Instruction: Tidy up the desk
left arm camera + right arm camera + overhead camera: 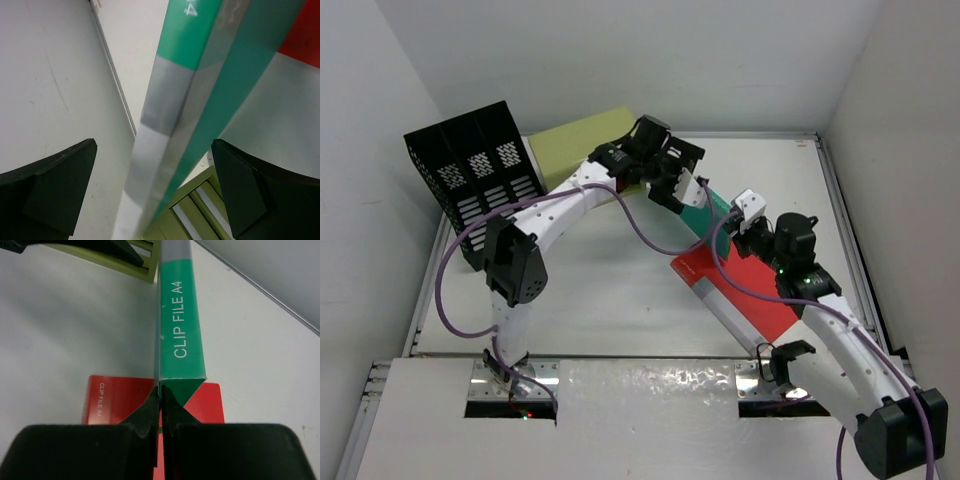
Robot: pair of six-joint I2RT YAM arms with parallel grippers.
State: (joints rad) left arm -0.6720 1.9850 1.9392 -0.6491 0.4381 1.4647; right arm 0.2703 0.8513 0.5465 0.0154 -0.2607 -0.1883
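Note:
The green clip file should next be grabbed with my left gripper by its spine's pale end point(146, 167), so the covers stay free for the black organizer.
A green clip file point(701, 213) is held up on edge above the white desk point(610, 300), near the back middle. My right gripper point(741, 213) is shut on the file's thin near edge, as the right wrist view point(161, 395) shows, with the spine marked "CLIP FILE A4" point(181, 325) running away from it. My left gripper point(682, 186) is open at the file's far end; in the left wrist view its fingers point(70, 180) stand apart on either side of the green and grey spine point(170, 115) without touching it. A red clip file point(745, 285) lies flat on the desk under the green one.
An olive-green drawer box point(582, 148) sits at the back left, just behind my left gripper, and also shows in the left wrist view point(200, 210). A black mesh file organizer point(475, 180) stands at the far left. White walls and metal edge rails point(845, 230) enclose the desk.

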